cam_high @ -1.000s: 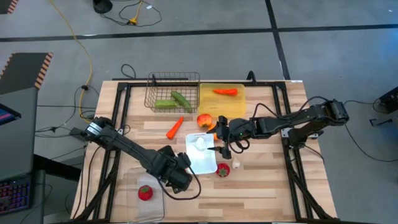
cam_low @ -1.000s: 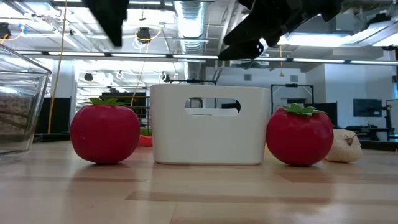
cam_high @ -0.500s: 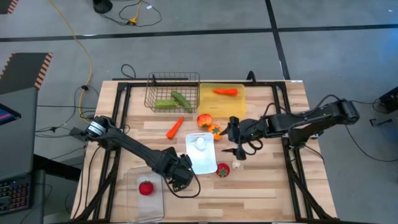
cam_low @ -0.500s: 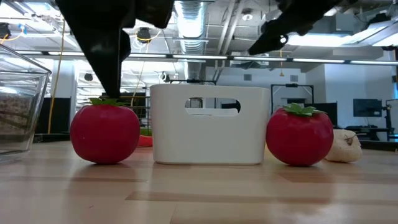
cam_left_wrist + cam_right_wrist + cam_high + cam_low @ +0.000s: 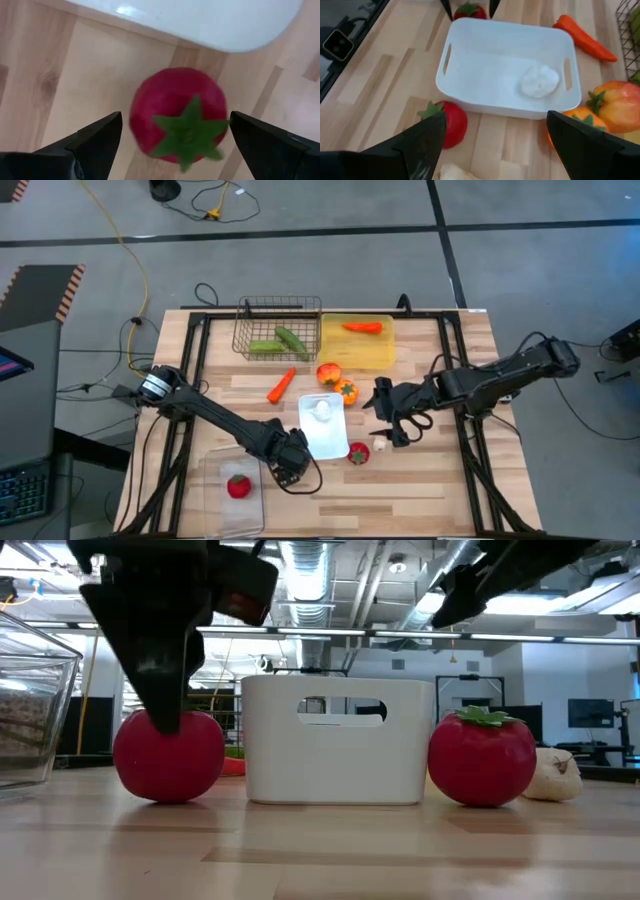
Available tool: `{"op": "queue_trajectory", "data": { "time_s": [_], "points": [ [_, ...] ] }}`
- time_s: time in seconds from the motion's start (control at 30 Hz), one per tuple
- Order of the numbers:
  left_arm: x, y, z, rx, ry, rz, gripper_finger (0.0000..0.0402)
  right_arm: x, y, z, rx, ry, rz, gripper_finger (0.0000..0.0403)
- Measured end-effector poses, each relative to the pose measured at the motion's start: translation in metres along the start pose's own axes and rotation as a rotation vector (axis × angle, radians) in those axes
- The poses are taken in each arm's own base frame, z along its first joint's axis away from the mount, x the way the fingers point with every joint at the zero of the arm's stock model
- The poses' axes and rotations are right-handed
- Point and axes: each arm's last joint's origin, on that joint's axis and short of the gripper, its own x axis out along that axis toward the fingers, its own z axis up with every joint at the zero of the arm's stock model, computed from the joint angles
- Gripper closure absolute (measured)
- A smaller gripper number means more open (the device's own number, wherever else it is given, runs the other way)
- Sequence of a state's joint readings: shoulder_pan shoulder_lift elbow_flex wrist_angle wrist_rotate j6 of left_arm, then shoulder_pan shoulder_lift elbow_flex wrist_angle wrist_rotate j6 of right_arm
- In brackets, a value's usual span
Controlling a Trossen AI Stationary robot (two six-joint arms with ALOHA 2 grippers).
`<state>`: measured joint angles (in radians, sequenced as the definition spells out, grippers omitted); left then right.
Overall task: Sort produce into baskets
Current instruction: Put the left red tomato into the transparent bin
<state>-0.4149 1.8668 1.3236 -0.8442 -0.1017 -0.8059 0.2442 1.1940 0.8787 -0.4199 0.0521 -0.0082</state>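
My left gripper will grab the red round fruit by its round sides next. Then my left gripper will place the fruit in the clear tub [image 5: 215, 500].
My left gripper [image 5: 175, 125] is open and points down over a red round fruit [image 5: 177, 117] that stands on the table beside the white tray [image 5: 330, 438]; one finger is on each side of the fruit, and I see no touch. My right gripper [image 5: 383, 430] hangs open above the table, right of the white tray, holding nothing. A garlic bulb [image 5: 539, 81] lies in the white tray. Another red fruit [image 5: 358, 453] and a garlic bulb [image 5: 380, 446] rest on the table below my right gripper. A third red fruit [image 5: 237, 485] sits in the clear tub [image 5: 215, 500].
The wire basket [image 5: 250, 315] at the far side holds two cucumbers [image 5: 278, 340]. The yellow tray [image 5: 357, 352] beside it holds an orange piece [image 5: 362, 327]. Two peppers [image 5: 337, 380] and a carrot [image 5: 281, 385] lie on the table between these and the white tray.
My left gripper has come down, still open, until its fingers stand on either side of the red fruit by the white tray. My right gripper has drawn back from the white tray toward the table's right edge and tipped up somewhat, staying open.
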Motion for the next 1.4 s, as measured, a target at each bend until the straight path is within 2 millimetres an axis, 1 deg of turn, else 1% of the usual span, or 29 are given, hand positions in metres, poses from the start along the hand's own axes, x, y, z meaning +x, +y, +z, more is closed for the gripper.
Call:
{"op": "queue_trajectory", "data": {
  "time_s": [0.2, 0.27, 0.33, 0.57, 0.67, 0.77, 0.83, 0.93, 1.17, 1.23, 1.3, 1.4],
  "points": [
    [0.008, 0.005, -0.005, -0.002, 0.012, 0.024, 0.0048, 0.0, 0.007, -0.005, -0.01, 0.051, 0.02, 0.0031],
    [0.011, 0.006, -0.007, -0.001, 0.019, 0.031, 0.0055, 0.0, 0.008, -0.008, -0.001, 0.079, 0.024, 0.0031],
    [0.012, 0.007, -0.008, -0.001, 0.023, 0.036, 0.007, 0.0, 0.009, -0.01, 0.017, 0.101, 0.025, 0.0031],
    [0.012, 0.007, -0.007, 0.0, 0.012, 0.031, 0.0147, -0.001, 0.009, -0.014, 0.071, 0.143, 0.02, 0.0031],
    [0.012, 0.007, -0.007, 0.0, 0.014, 0.03, 0.0158, -0.001, 0.009, -0.014, 0.071, 0.145, 0.019, 0.0031],
    [0.007, 0.006, -0.004, 0.013, 0.039, 0.015, 0.0153, -0.001, 0.009, -0.014, 0.071, 0.149, 0.019, 0.0031],
    [-0.002, 0.003, 0.001, 0.028, 0.046, -0.006, 0.0149, -0.001, 0.009, -0.015, 0.071, 0.153, 0.018, 0.0031],
    [-0.023, 0.0, 0.011, 0.051, 0.053, -0.007, 0.0148, -0.001, 0.009, -0.015, 0.071, 0.155, 0.019, 0.0031],
    [-0.09, -0.008, 0.032, 0.081, 0.019, -0.027, 0.0148, -0.001, 0.009, -0.015, 0.071, 0.155, 0.018, 0.0031],
    [-0.107, -0.01, 0.032, 0.074, 0.027, -0.028, 0.0148, -0.001, 0.009, -0.015, 0.071, 0.155, 0.018, 0.0031],
    [-0.12, -0.011, 0.026, 0.058, 0.049, -0.013, 0.0147, -0.001, 0.009, -0.015, 0.071, 0.155, 0.018, 0.0031],
    [-0.13, -0.015, 0.015, 0.023, 0.103, 0.007, 0.0147, -0.001, 0.009, -0.015, 0.071, 0.155, 0.018, 0.0031]
  ]
}}
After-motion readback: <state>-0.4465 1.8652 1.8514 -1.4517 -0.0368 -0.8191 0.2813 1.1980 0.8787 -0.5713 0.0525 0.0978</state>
